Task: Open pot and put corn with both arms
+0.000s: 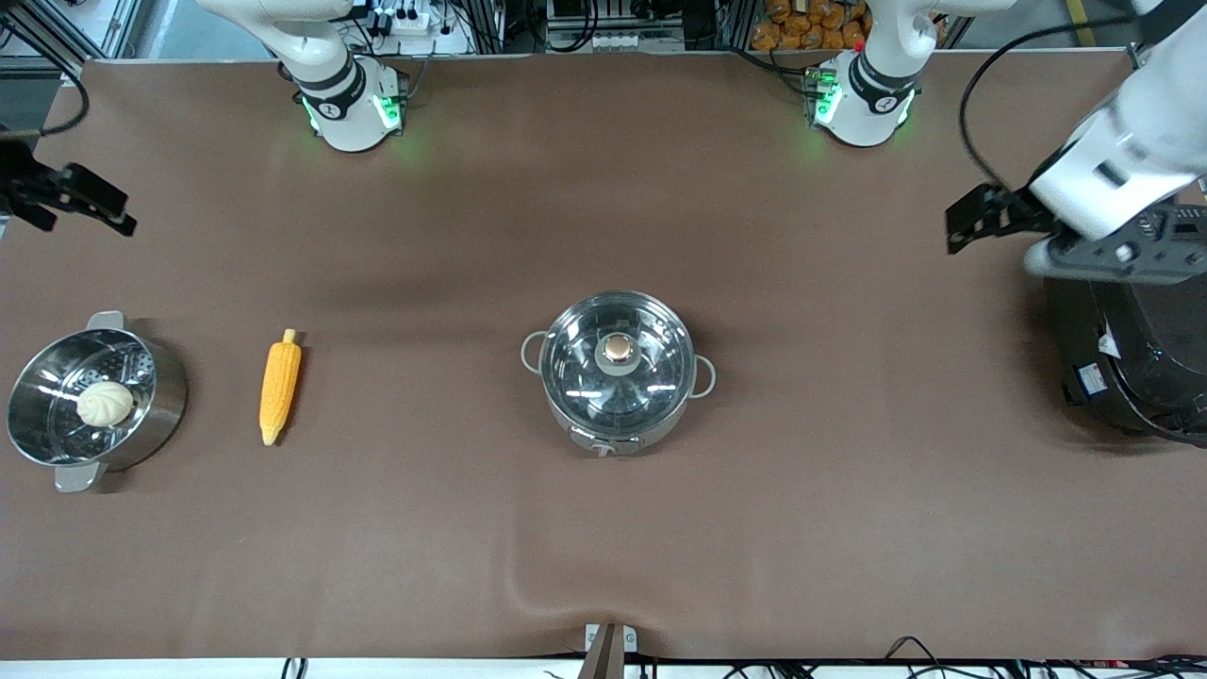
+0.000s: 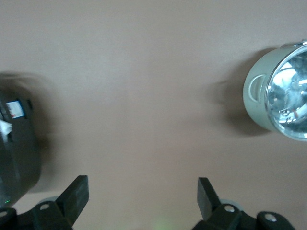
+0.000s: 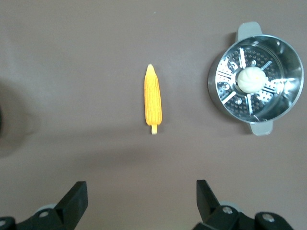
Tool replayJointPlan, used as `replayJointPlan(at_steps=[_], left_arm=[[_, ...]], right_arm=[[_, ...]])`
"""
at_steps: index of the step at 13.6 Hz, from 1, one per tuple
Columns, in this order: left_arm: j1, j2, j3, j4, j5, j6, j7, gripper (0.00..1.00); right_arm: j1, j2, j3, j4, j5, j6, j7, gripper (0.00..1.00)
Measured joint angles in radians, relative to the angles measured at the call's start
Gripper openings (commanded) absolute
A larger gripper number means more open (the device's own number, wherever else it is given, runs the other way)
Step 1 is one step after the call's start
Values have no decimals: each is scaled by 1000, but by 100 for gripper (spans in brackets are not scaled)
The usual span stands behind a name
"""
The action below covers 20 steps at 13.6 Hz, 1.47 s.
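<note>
I should pick up the glass lid by its copper knob (image 1: 619, 349) next with my left gripper. That will open the pale pot for the corn (image 1: 280, 387).
The steel pot (image 1: 624, 436) with wire loop handles stands mid-table, its glass lid (image 1: 585, 377) with the copper knob (image 1: 619, 349) on it. It also shows in the left wrist view (image 2: 259, 96). The corn (image 1: 280, 387) lies flat on the table between the pot and the right arm's end; it also shows in the right wrist view (image 3: 153, 100). My left gripper (image 1: 957, 226) is open and empty, up in the air beside the black cooker; its fingers (image 2: 76, 194) stand wide apart. My right gripper (image 1: 118, 212) is open and empty over the table's edge at the right arm's end.
A steel pot with flat tab handles (image 1: 168, 391) and a perforated insert holds a pale bun (image 1: 105, 404) beside the corn, also in the right wrist view (image 3: 213, 91). The big black cooker (image 1: 1132, 358) stands at the left arm's end. A fold in the brown cloth (image 1: 528, 589) lies nearer the camera.
</note>
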Motion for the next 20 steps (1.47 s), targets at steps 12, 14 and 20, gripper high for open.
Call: replayJointPlan(at_steps=[12,14,20], left_arm=[[-485,457,0,90,1,511,-543,100],[-516,496,12,104,1,543,-548,100],[-543,550,41,113,15,614,-542,59]], right_arm=[[14,376,2,-230,0,559,-4,100],[14,448,2,-231,-12,626,-10,100],[12,636,-6,-231,-37,764,-10,72]])
